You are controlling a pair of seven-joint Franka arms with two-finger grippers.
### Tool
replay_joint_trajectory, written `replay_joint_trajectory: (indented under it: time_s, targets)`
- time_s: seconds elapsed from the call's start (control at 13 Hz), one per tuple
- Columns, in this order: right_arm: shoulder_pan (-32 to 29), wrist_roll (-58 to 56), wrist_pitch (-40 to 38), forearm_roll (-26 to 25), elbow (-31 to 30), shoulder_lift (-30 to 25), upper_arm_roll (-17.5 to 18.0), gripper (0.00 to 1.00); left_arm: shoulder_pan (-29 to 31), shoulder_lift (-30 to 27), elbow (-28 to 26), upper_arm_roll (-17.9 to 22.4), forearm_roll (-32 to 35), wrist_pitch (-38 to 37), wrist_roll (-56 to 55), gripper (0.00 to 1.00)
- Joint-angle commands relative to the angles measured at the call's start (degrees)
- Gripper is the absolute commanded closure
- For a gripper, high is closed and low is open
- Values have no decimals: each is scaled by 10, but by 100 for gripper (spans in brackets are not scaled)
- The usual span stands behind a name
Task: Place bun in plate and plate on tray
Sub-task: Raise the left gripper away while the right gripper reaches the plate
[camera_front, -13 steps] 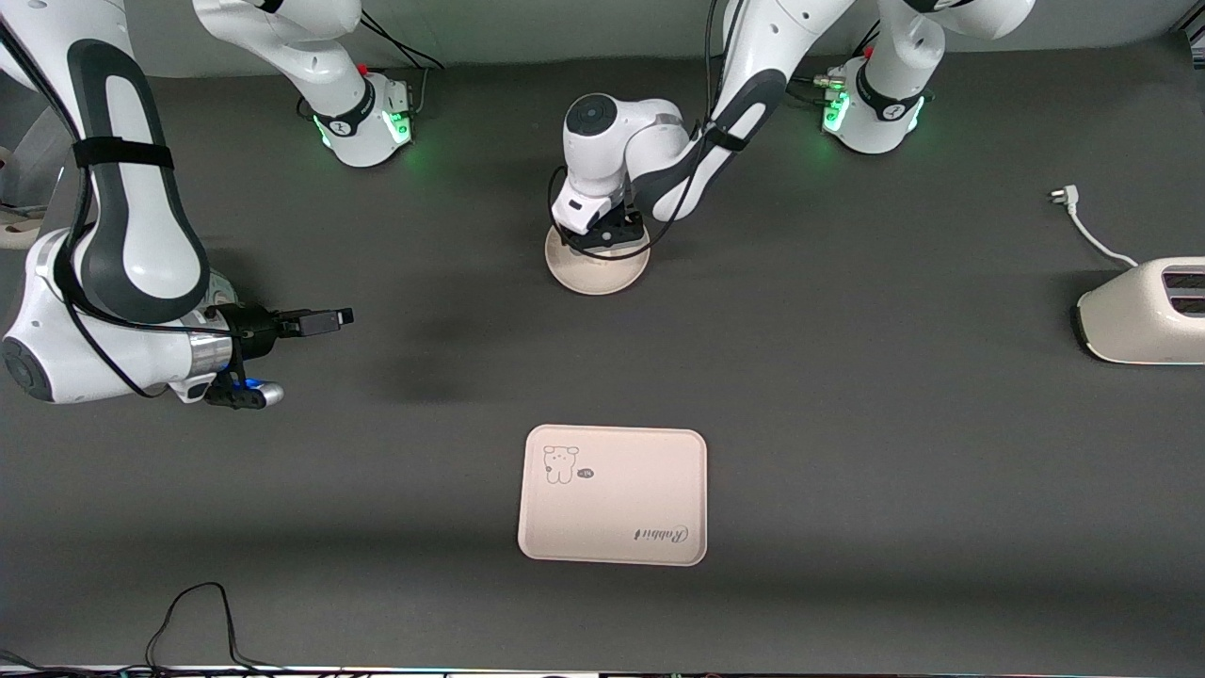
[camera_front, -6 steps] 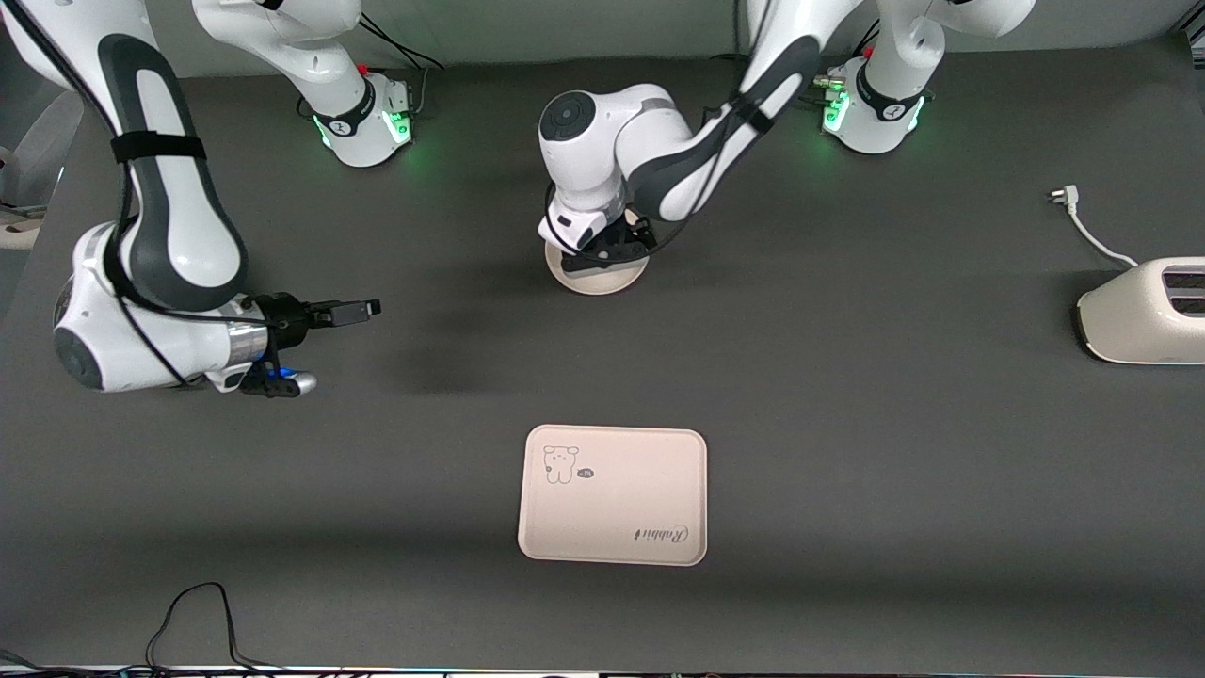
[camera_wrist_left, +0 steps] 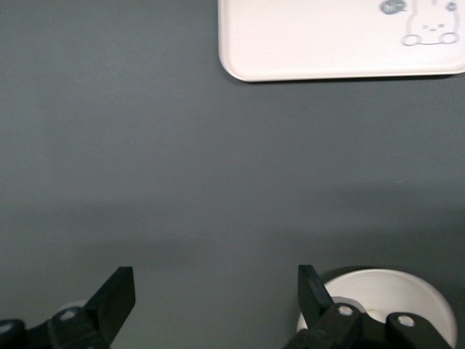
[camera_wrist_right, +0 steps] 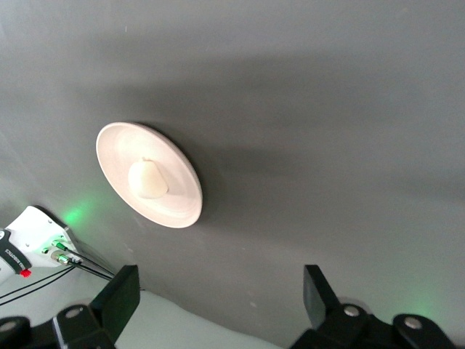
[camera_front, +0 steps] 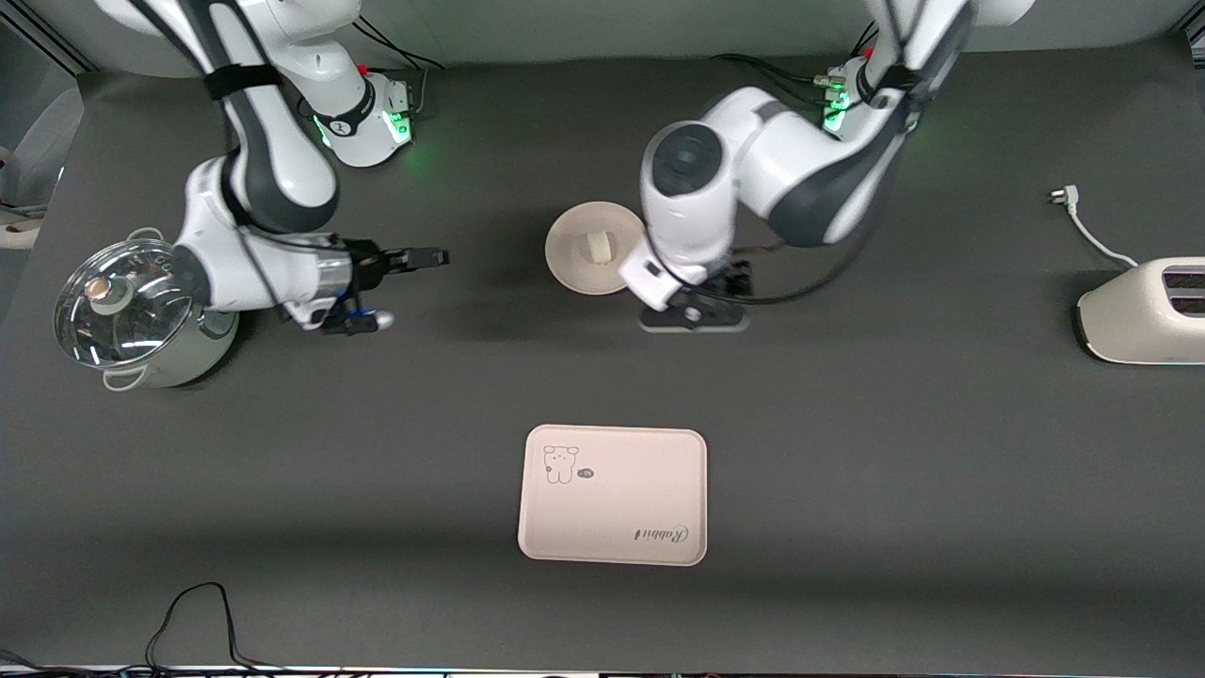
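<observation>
My right gripper needs to take hold of the plate by its rim point(camera_front: 553, 244) next. Then it can carry the bun and plate together onto the tray point(camera_front: 612, 494).
The bun point(camera_front: 597, 247) sits in the middle of the round cream plate point(camera_front: 570, 268), which rests on the dark table between the two arm bases. The tray point(camera_front: 612, 494) with its "Rabbit" print lies nearer the front camera, apart from the plate. My left gripper point(camera_front: 697, 315) hangs open and empty just beside the plate, toward the left arm's end. In the left wrist view I see the plate's rim point(camera_wrist_left: 407, 287) by one finger and the tray point(camera_wrist_left: 341, 36). My right gripper point(camera_front: 428, 256) is open and empty, level, pointing at the plate point(camera_wrist_right: 174, 207) and bun point(camera_wrist_right: 147, 179).
A white pot with a glass lid point(camera_front: 132, 311) stands at the right arm's end of the table. A white toaster point(camera_front: 1144, 311) and its loose plug cable point(camera_front: 1083, 221) lie at the left arm's end.
The left gripper has come off the plate and moved toward its own end, leaving the bun in the plate. The right arm has swung toward the plate, uncovering the pot.
</observation>
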Motion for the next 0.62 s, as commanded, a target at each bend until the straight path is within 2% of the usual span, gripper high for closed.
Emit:
replay_joint_trajectory:
  time_s: [0.0,0.15,0.31,0.38,0.54]
  targets:
    - [64,-13,85,71,-64,-14,-7,0,81,-27,26,-6,-20,-51,128,0]
    - [101,-18,139,114,-76,6,-7,0,129,-55,42,4,-74,-66,230,0]
    - [134,-21,193,149,-94,23,-7,0,168,-98,36,18,-88,-86,249,0]
    - [158,-30,222,170,-99,34,-7,0,174,-114,35,38,-86,-95,265,0]
    - [196,-34,266,236,-99,58,-7,0,173,-146,20,104,-87,-105,335,0]
